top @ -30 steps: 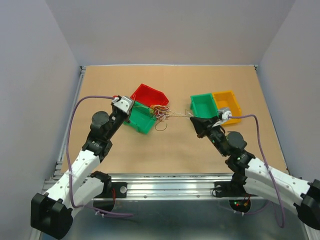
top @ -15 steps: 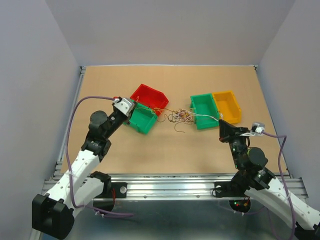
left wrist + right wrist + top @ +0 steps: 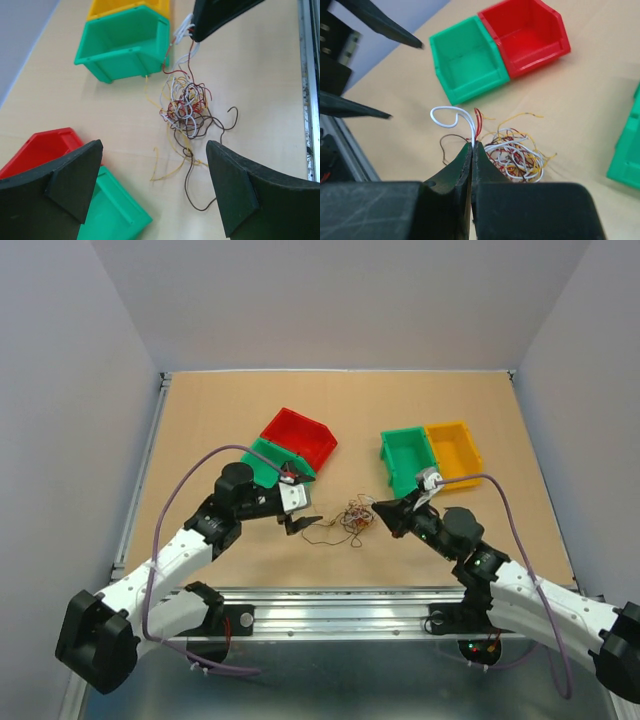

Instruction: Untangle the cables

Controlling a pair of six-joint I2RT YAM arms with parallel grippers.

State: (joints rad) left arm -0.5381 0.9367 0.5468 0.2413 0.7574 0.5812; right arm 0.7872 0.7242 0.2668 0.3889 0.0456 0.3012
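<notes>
The left gripper should reach the cable tangle and take hold of its bundled cables, which leaves the loose cable ends free to be pulled apart.
The cables point(image 3: 352, 518) lie as a small loopy tangle of yellow, red, dark and whitish wires on the table between the two arms. Just left of them my left gripper point(image 3: 300, 523) is open and holds nothing. In the left wrist view the cables point(image 3: 186, 105) lie ahead of the left gripper point(image 3: 152, 152), and one dark strand and one yellow strand reach in between its fingers. My right gripper point(image 3: 380, 512) is at the tangle's right edge. It is shut point(image 3: 472, 144) on a white and a red wire end, and the rest of the cables point(image 3: 517, 155) lie below.
A red bin point(image 3: 300, 438) and a green bin point(image 3: 262, 454) stand behind the left gripper. A second green bin point(image 3: 408, 462) and a yellow bin point(image 3: 453, 452) stand behind the right gripper. A metal rail point(image 3: 330, 602) borders the table's near edge.
My left gripper has opened wide and moved from the left green bin to just beside the tangle. My right gripper swung out right, then back to centre, and the tangle now lies nearer the front.
</notes>
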